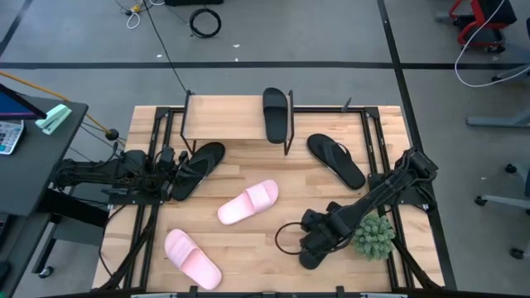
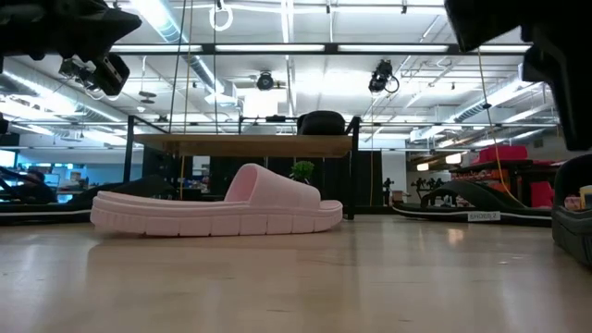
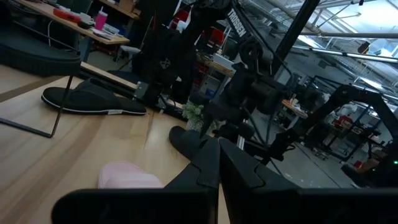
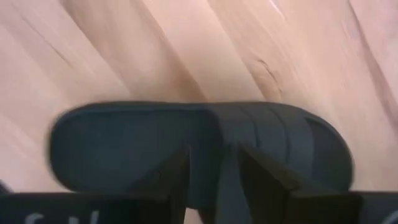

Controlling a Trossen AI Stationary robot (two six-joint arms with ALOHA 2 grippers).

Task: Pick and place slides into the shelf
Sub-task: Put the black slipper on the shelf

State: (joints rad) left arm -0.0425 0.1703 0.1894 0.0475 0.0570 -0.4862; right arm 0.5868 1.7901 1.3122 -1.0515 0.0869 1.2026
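Observation:
My right gripper picks up the second black slide by its strap's edge next, to set it on the shelf.
A black slide lies on top of the shelf at the table's far side. One black flip-flop lies to the right of the shelf and another to its left. Two pink slides rest sole down on the table. My right gripper points down, open, over a second black slide near the front right. Its fingers stand above the slide, one over the footbed and one over the strap; they do not touch it. My left gripper is shut and level beside the left flip-flop.
A small green plant stands just right of my right gripper. A black cable loop lies to its left. Black frame rails run along both table sides. Bare wood lies between the pink slides and the shelf.

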